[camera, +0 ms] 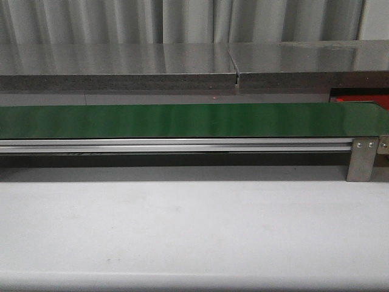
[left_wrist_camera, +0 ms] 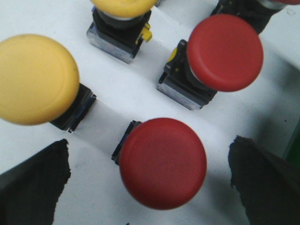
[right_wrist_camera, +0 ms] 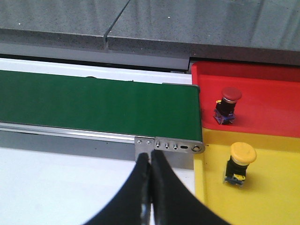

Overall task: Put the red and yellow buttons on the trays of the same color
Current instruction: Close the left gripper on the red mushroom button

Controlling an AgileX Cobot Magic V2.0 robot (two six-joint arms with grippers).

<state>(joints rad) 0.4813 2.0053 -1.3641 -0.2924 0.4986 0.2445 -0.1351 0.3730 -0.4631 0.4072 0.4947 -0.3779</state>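
Observation:
My left gripper's open fingers stand around the red cap [left_wrist_camera: 163,163] above the white surface in the left wrist view, so it is time to close.
In the left wrist view a red button [left_wrist_camera: 162,161] stands on a white surface between the two dark fingers [left_wrist_camera: 33,187] of my left gripper [left_wrist_camera: 149,157], which is open around it without touching. Close by stand another red button [left_wrist_camera: 225,51] and two yellow buttons [left_wrist_camera: 35,79] [left_wrist_camera: 123,7]. In the right wrist view my right gripper [right_wrist_camera: 150,157] is shut on nothing, near the belt's end. Beside it, the red tray [right_wrist_camera: 272,93] holds a red button [right_wrist_camera: 229,105] and the yellow tray [right_wrist_camera: 281,197] holds a yellow button [right_wrist_camera: 241,161]. Neither gripper shows in the front view.
A long green belt [camera: 182,120] on an aluminium rail crosses the front view, with a grey metal bracket [camera: 363,159] at its right end. A sliver of the red tray [camera: 358,98] shows behind it. A grey shelf [camera: 182,67] runs along the back, and white tabletop [camera: 182,231] lies in front.

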